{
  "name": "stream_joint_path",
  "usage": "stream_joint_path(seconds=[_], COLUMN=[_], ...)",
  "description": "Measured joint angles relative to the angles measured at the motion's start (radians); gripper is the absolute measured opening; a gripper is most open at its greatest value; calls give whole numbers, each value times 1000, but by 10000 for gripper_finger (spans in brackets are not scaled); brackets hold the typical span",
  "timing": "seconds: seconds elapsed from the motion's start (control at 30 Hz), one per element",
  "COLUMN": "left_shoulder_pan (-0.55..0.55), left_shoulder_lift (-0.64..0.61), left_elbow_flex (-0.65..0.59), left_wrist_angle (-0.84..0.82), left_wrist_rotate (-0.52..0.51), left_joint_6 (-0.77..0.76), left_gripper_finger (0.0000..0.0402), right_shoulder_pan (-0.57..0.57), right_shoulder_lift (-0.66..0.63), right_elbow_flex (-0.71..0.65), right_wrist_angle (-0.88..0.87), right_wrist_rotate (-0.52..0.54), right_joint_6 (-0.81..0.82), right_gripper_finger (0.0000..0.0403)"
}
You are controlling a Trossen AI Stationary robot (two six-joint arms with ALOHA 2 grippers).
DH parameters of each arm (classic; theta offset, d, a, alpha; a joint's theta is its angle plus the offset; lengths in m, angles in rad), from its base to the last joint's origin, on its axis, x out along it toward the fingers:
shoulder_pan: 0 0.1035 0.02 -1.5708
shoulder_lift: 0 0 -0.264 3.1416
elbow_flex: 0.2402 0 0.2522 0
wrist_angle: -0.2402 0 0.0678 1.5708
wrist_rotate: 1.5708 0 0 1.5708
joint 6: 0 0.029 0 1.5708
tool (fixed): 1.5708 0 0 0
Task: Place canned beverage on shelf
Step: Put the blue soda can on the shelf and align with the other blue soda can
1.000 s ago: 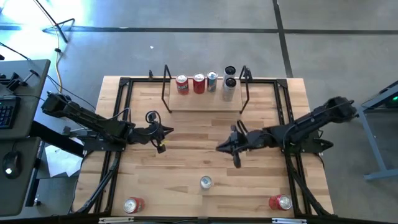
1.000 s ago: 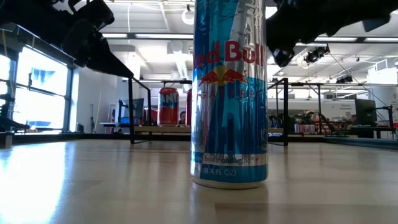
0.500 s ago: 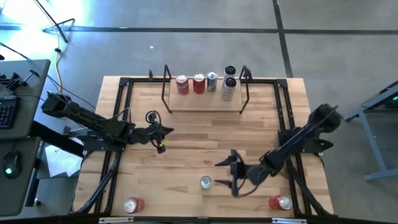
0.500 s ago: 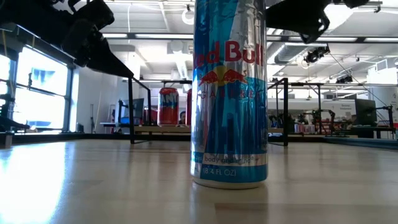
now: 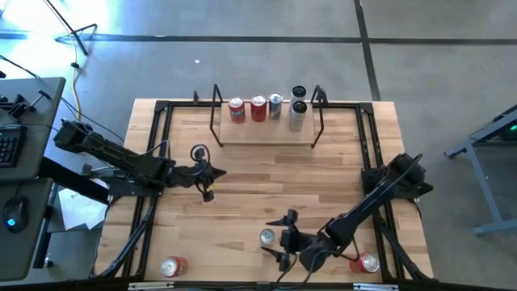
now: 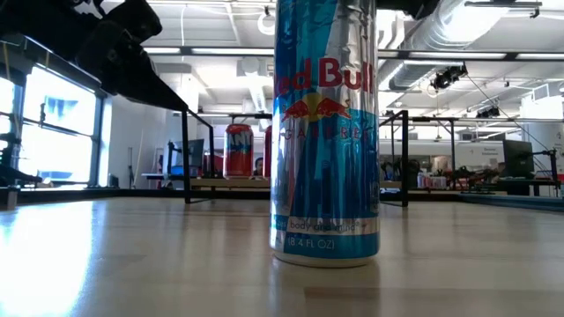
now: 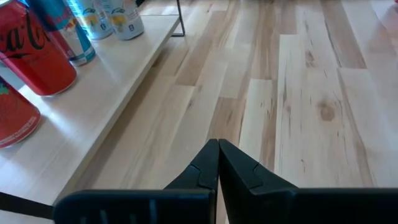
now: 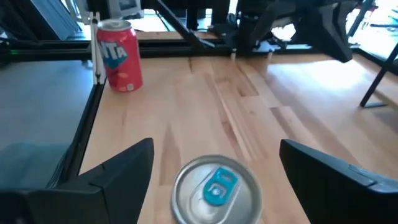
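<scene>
My right gripper should go lower before it closes on the can. Its fingers are above the silver top, so they would miss if they closed now.
A tall blue and silver can (image 5: 267,237) (image 6: 326,132) stands upright on its base on the table, near the front edge. Its silver top (image 8: 216,190) shows in the right wrist view. My right gripper (image 5: 279,236) (image 8: 216,150) is open; its fingers are spread above the can's top, clear of it. The shelf (image 5: 265,134) (image 7: 93,112) stands at the table's far edge and carries several upright cans (image 5: 258,107). My left gripper (image 5: 212,172) (image 7: 217,155) waits shut over the table's left middle, holding nothing.
A red can (image 5: 172,266) (image 8: 119,55) stands at the near left corner and another red can (image 5: 365,263) stands at the near right, close to my right arm. Black frame rails (image 5: 153,162) run along the table's sides.
My right gripper has swung from the table's middle toward the near edge, to the blue and silver can, and has opened. The can has stayed where it was.
</scene>
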Motion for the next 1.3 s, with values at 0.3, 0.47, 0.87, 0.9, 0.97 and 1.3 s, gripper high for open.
stream_joint_path(seconds=[0.3,0.47,0.87,0.9,0.97,1.3], left_shoulder_pan=[0,0,0,0,0,0], left_shoulder_lift=[0,0,0,0,0,0], left_elbow_flex=[0,0,0,0,0,0], left_wrist_angle=[0,-1,0,0,-1,-6], left_wrist_rotate=[0,0,0,0,0,0], left_joint_6=[-9,-9,-16,-16,-16,-16], left_gripper_finger=[1,1,1,1,1,1], right_shoulder_pan=[-1,-3,-10,-10,-14,-55], right_shoulder_lift=[20,20,69,69,69,46], right_elbow_flex=[-2,-3,-4,-4,-4,-5], right_wrist_angle=[-38,-63,-27,-27,-27,-19], right_wrist_rotate=[36,36,34,34,33,-58], right_joint_6=[72,110,110,110,110,-76], right_gripper_finger=[335,335,332,328,313,221])
